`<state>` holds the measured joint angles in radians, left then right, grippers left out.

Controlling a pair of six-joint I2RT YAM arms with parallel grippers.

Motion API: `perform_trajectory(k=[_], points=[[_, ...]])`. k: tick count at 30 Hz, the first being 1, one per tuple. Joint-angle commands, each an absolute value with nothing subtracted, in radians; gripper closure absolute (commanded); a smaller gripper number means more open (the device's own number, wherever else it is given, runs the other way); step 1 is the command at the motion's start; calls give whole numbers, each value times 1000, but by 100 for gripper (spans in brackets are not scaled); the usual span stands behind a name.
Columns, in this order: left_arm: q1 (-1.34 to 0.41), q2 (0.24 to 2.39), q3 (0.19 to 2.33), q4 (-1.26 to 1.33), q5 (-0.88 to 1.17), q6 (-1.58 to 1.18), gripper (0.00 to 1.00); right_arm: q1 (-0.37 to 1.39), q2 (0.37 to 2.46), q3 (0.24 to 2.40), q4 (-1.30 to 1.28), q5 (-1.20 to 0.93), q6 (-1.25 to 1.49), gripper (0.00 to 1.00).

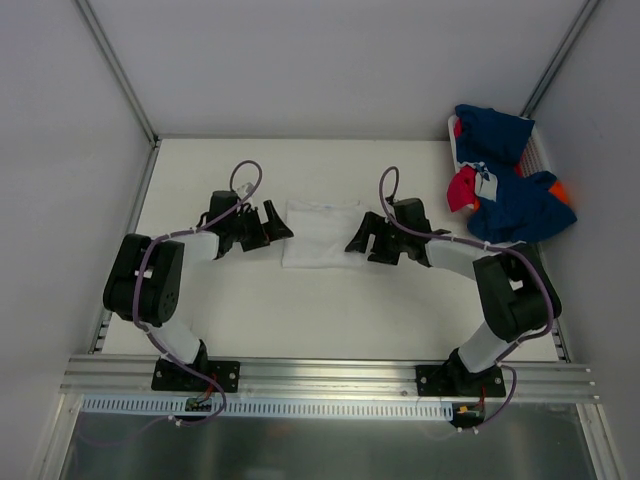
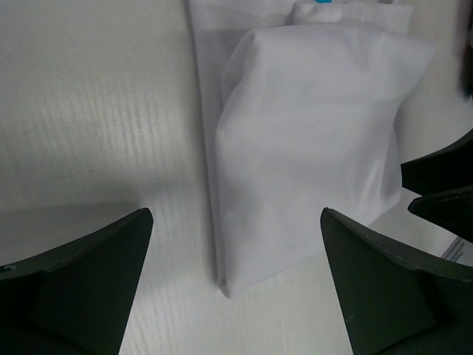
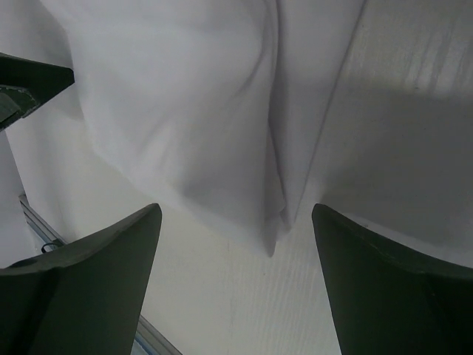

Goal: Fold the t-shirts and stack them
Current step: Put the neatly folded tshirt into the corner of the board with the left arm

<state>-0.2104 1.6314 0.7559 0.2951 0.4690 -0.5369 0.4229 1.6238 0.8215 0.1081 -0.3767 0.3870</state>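
Note:
The robot's left hand will slide the folded white t-shirt aside, still folded, for stacking, so it will next grab the t-shirt by its nearest side edge.
A folded white t-shirt point(image 1: 320, 235) lies flat in the middle of the table between my two grippers. My left gripper point(image 1: 277, 228) is open just off its left edge; in the left wrist view the shirt point(image 2: 310, 148) lies ahead of the open gripper point(image 2: 236, 281), its small blue neck label point(image 2: 325, 2) at the top edge. My right gripper point(image 1: 357, 240) is open just off its right edge; in the right wrist view the shirt's corner point(image 3: 222, 118) lies ahead of the open gripper point(image 3: 236, 274). Neither gripper holds cloth.
A heap of unfolded shirts point(image 1: 505, 185), navy blue with a pinkish-red one point(image 1: 461, 188) and some orange point(image 1: 561, 190), lies in a white basket point(image 1: 539, 150) at the back right. Walls stand on the left, back and right. An aluminium rail point(image 1: 330, 375) runs along the near edge.

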Motion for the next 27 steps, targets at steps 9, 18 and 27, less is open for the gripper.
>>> perform_trajectory(k=[9,18,27], points=[[-170,1830,764,505,620,-595,1,422,1666,810,219,-376,408,13],[-169,1882,785,512,629,-595,1,422,1732,867,250,-385,402,14],[-170,1911,807,515,647,-604,1,422,1822,888,339,-419,434,14]])
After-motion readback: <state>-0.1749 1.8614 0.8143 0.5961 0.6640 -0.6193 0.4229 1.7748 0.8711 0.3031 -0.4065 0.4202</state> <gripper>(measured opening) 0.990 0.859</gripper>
